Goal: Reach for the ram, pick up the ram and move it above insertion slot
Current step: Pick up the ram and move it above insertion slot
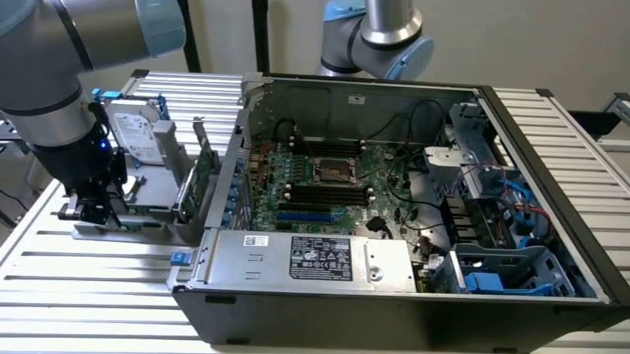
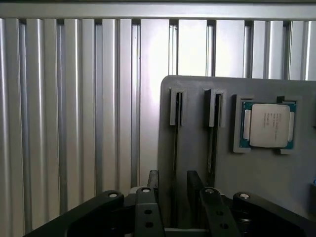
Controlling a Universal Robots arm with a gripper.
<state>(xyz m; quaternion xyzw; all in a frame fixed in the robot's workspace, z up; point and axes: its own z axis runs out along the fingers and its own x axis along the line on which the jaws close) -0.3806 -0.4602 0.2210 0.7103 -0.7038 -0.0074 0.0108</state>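
Observation:
Grey holder posts hold the end of the ram (image 2: pixel 176 143), so my gripper will next grab the ram by the bare middle of its long edge (image 2: pixel 174 192).
Seen edge-on from above in the wrist view, the ram (image 2: pixel 176 143) is a thin dark strip standing in a slot of the grey holder (image 2: pixel 256 182). My gripper (image 2: pixel 173 178) is open, its two dark fingers (image 2: pixel 153 180) straddling the near end of that strip without touching it. A second thin stick (image 2: pixel 213 140) stands in the neighbouring slot. In the exterior view my gripper (image 1: pixel 96 212) hangs low over the holder (image 1: pixel 133 227) at the exterior view's left, outside the computer case. The black insertion slots (image 1: pixel 325 193) lie on the motherboard inside the case.
A processor chip (image 2: pixel 269 124) sits in a pocket of the holder. A hard drive (image 1: pixel 133 133) and a tall green expansion card (image 1: pixel 202 181) stand between my arm and the open case (image 1: pixel 325 295). A second robot arm (image 1: pixel 384 37) stands behind the case. Everything rests on a ribbed aluminium table (image 1: pixel 79 295).

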